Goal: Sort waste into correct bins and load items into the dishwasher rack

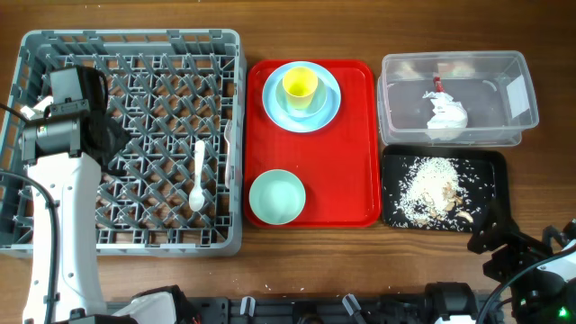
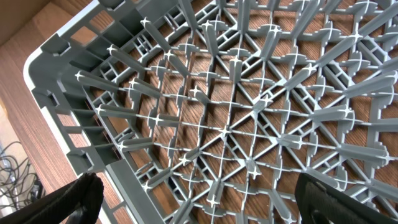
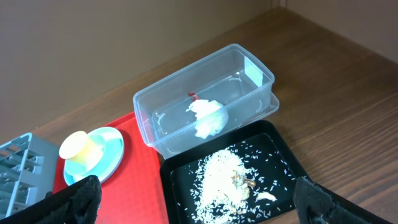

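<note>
The pale green bowl has to stand tilted between the wires of the rack, so my left gripper next needs to grab the edge of its rim (image 1: 255,200).
The grey dishwasher rack (image 1: 54,236) fills the left of the table, with a white spoon (image 1: 198,176) and a white fork (image 1: 228,137) lying in it. My left gripper (image 2: 199,199) is open and empty above the rack's pegs (image 2: 224,124). The clear tub (image 1: 517,126) holds the white napkin (image 1: 446,116) and red wrapper (image 1: 437,85). The black tray (image 1: 490,166) holds rice scraps (image 1: 427,191). My right gripper (image 3: 199,202) is open and empty over the black tray's near edge (image 3: 180,199). The red tray (image 1: 351,144) carries the yellow cup (image 1: 300,85) on a light blue plate (image 1: 328,110) and the pale green bowl (image 1: 276,196).
The wooden table (image 1: 297,261) shows in front of the rack and trays. The right arm (image 1: 531,265) sits at the front right corner. The left arm (image 1: 63,207) reaches over the rack's left side.
</note>
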### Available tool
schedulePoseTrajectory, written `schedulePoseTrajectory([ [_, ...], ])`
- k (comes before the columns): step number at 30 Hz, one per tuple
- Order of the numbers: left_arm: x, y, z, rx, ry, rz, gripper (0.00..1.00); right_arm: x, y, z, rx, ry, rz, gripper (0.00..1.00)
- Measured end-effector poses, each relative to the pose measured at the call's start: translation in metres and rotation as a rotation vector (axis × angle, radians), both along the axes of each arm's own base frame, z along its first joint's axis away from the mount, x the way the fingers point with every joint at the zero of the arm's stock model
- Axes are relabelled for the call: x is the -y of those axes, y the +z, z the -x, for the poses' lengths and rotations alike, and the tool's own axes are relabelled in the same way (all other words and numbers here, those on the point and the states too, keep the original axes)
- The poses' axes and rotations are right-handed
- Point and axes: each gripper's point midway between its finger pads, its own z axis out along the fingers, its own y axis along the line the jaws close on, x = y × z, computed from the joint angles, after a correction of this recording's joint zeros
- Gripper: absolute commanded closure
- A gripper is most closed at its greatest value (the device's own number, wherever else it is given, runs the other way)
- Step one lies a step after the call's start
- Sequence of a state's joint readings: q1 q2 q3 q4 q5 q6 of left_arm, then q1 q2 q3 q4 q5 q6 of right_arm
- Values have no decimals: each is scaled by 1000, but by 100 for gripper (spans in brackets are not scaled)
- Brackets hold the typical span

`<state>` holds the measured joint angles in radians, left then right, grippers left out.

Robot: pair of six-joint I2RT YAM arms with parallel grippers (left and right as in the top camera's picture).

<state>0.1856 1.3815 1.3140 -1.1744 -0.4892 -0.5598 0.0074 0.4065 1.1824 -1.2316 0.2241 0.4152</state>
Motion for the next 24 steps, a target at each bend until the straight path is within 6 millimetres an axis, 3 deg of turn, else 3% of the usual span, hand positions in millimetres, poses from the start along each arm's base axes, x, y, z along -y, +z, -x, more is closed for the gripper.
schedulePoseTrajectory([
  [7, 0, 0, -1, 4, 0, -1, 0, 0, 0, 0, 0, 0, 0, 0],
  [10, -6, 14, -32, 155, 0, -29, 0, 0, -1, 0, -2, 1, 0, 0],
  [18, -3, 14, -37, 178, -11, -8, 0, -1, -1, 0, -3, 4, -2, 0],
  [20, 20, 3, -42, 184, -66, 131, 0, -1, -1, 0, -3, 4, -2, 0],
  [21, 40, -4, -43, 180, -110, 250, 2, -1, -1, 0, -3, 5, -3, 0],
  [22, 62, -8, -44, 183, -156, 368, 8, -1, -1, 0, -3, 6, -3, 0],
  [23, 79, -10, -45, 183, -195, 453, 20, -1, -1, 0, -3, 6, -3, 0],
  [24, 109, -9, -46, 189, -266, 580, 28, -1, -1, 0, -3, 6, -3, 0],
])
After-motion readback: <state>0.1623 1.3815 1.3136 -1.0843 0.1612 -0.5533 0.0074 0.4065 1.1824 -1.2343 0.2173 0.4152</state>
